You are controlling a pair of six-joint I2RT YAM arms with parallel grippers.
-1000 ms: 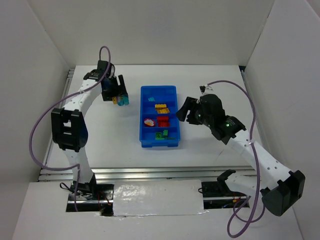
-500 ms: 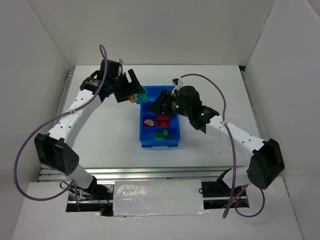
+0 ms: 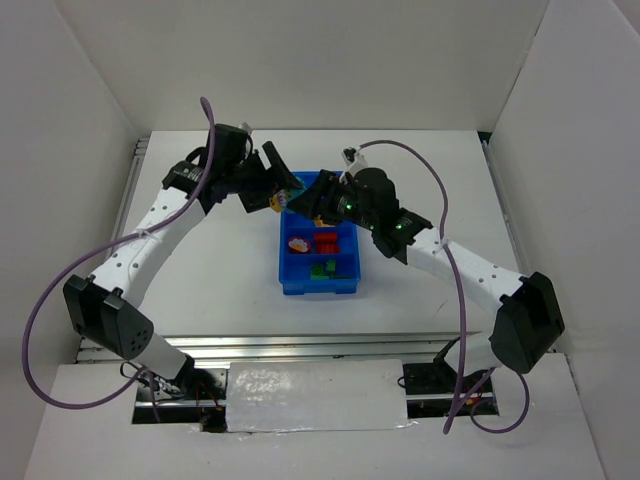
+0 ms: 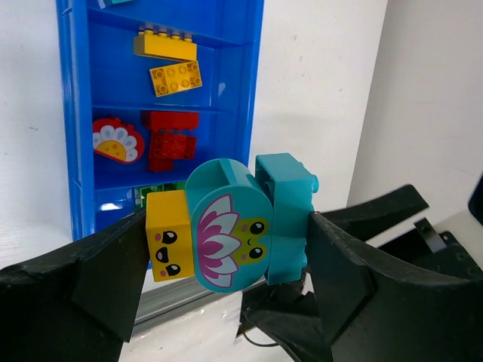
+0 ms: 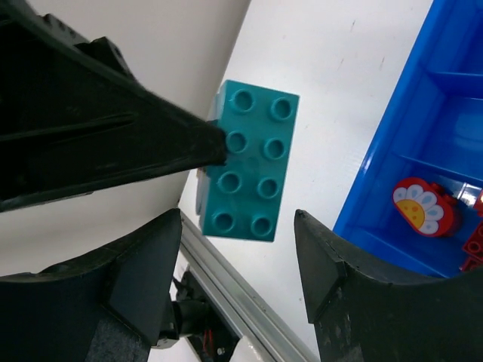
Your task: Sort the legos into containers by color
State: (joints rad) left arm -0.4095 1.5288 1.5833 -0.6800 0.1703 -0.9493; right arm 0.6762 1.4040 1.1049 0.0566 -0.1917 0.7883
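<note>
The fingers of the robot's right gripper reach past the teal brick's lower edge in the right wrist view, so the right gripper needs to close on the sides of the brick's lower end now.
My left gripper [image 4: 228, 228] is shut on a stuck-together clump of legos [image 4: 230, 222]: a yellow face brick, a teal round lotus piece and a teal brick. It hangs in the air beside the far left corner of the blue tray [image 3: 284, 262]. My right gripper [image 5: 238, 256] is open, with its jaws either side of the clump's teal brick [image 5: 249, 158] and not touching it. In the tray's containers [image 4: 75, 113] lie yellow bricks [image 4: 166, 60], red bricks [image 4: 170, 137] with a flower piece [image 4: 117, 141], and a bit of green [image 4: 143, 197].
Both arms meet over the tray's far left corner [image 3: 295, 192]. White walls close in the table at the back and both sides. A metal rail [image 3: 300, 345] runs along the near edge.
The right arm swung from the tray's right side across to its far left corner. The left gripper carried the clump rightward to meet it. The right jaws narrowed a little.
</note>
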